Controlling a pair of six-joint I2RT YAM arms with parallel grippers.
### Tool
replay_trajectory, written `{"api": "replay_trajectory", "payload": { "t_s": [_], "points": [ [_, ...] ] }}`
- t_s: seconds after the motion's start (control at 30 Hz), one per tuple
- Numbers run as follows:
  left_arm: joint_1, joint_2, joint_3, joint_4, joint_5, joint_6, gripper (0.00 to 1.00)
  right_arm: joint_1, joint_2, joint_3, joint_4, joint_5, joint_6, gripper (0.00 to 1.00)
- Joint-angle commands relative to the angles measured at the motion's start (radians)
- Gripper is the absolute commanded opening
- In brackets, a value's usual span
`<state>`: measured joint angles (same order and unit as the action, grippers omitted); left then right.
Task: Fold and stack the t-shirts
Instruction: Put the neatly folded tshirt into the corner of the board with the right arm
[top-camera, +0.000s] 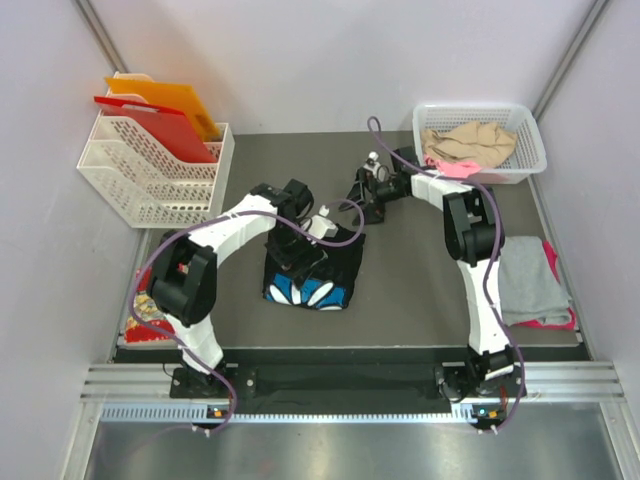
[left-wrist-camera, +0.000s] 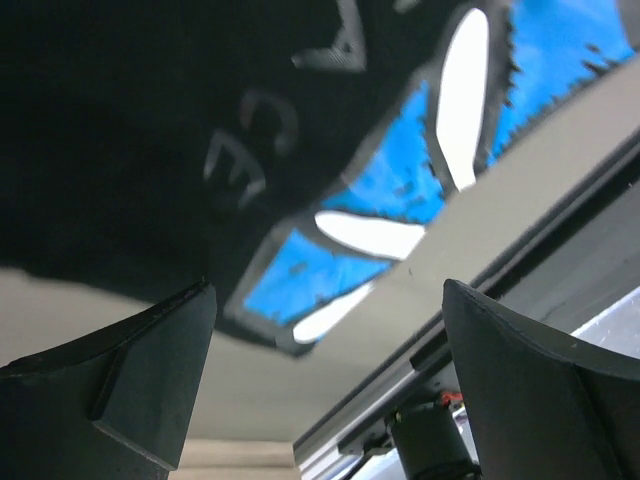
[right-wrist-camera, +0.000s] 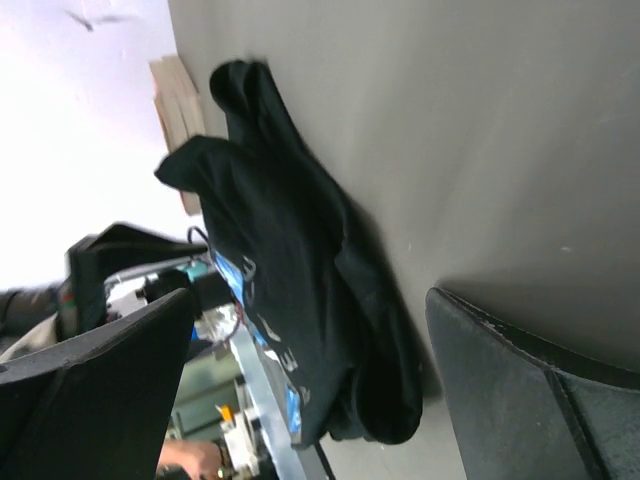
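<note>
The black t-shirt (top-camera: 312, 278) should be grabbed next by its plain edge (top-camera: 356, 236) with my right gripper, away from the daisy print, so the printed end stays free to stack flat.
A black t-shirt (top-camera: 312, 278) with a blue and white daisy print lies bunched at the middle of the mat. My left gripper (top-camera: 300, 245) hovers over its near left part, open, with nothing between its fingers (left-wrist-camera: 150, 385); the left wrist view shows the print (left-wrist-camera: 370, 235) just beyond them. My right gripper (top-camera: 362, 195) stands open behind and to the right of the shirt, apart from it. The right wrist view has the black t-shirt (right-wrist-camera: 290, 270) ahead of the open gripper (right-wrist-camera: 310, 400). Grey (top-camera: 528, 280) and magenta (top-camera: 548, 322) t-shirts lie at the right; beige (top-camera: 468, 142) and pink (top-camera: 455, 168) ones fill the basket.
A white basket (top-camera: 530, 130) stands at the back right. A white file rack (top-camera: 150, 175) with red and orange folders sits at the back left. A red patterned card (top-camera: 145, 322) lies by the left arm's base. A metal rail (top-camera: 340, 385) runs along the near edge.
</note>
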<state>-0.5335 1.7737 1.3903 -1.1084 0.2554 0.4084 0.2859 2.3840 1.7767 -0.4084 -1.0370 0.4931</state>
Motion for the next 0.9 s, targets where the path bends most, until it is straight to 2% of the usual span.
{"api": "replay_trajectory", "payload": {
  "t_s": [0.0,0.2,0.33,0.53,0.87],
  "points": [
    [0.006,0.032,-0.056,0.113,0.031,-0.026,0.99,0.030,0.047,0.020,-0.159,0.061,-0.174,1.00],
    [0.004,0.066,-0.109,0.194,-0.045,-0.020,0.99,0.081,0.049,-0.026,-0.155,0.068,-0.182,1.00],
    [0.012,0.082,-0.161,0.307,-0.218,-0.006,0.99,0.124,0.049,-0.040,-0.162,0.066,-0.183,1.00],
    [0.073,0.171,-0.093,0.288,-0.239,0.001,0.99,0.205,0.032,-0.105,-0.175,0.066,-0.206,1.00],
    [0.083,0.096,-0.050,0.222,-0.186,-0.017,0.99,0.257,0.044,-0.145,-0.122,0.043,-0.168,1.00]
  ]
}}
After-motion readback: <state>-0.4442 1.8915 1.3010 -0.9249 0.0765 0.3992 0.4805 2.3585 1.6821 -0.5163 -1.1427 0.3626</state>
